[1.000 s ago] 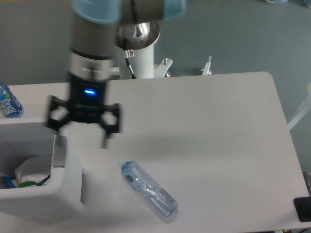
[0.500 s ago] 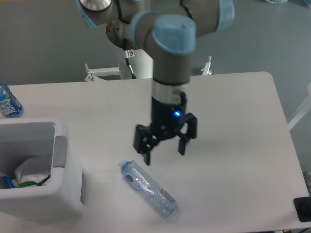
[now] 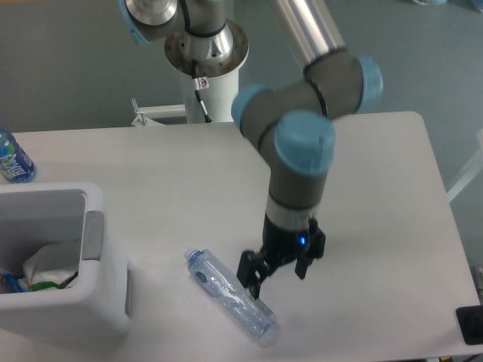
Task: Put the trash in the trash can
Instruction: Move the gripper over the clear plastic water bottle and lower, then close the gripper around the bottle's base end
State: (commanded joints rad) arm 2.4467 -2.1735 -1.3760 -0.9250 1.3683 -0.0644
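My gripper should reach the clear plastic bottle and grab it by its long body (image 3: 231,296) to put the bottle into the white trash can (image 3: 90,302).
A long clear plastic bottle (image 3: 226,292) with a small blue label lies on its side on the white table, cap toward the upper left. My gripper (image 3: 278,276) hangs open just right of the bottle's lower half, its left finger close over the bottle, nothing held. The white trash can (image 3: 90,302) with a grey side panel stands at the left edge. Inside it lies the crumpled white wrapper (image 3: 49,265) with a green spot.
A bluer bottle (image 3: 13,160) with a blue-and-white label stands at the far left behind the bin. A black object (image 3: 471,324) sits at the table's lower right corner. The arm's base column (image 3: 215,94) rises behind the table's back edge.
The gripper has swung from above the trash can rightward across the table and down, ending low beside the bottle's lower end. It stays open. The bottle has not moved.
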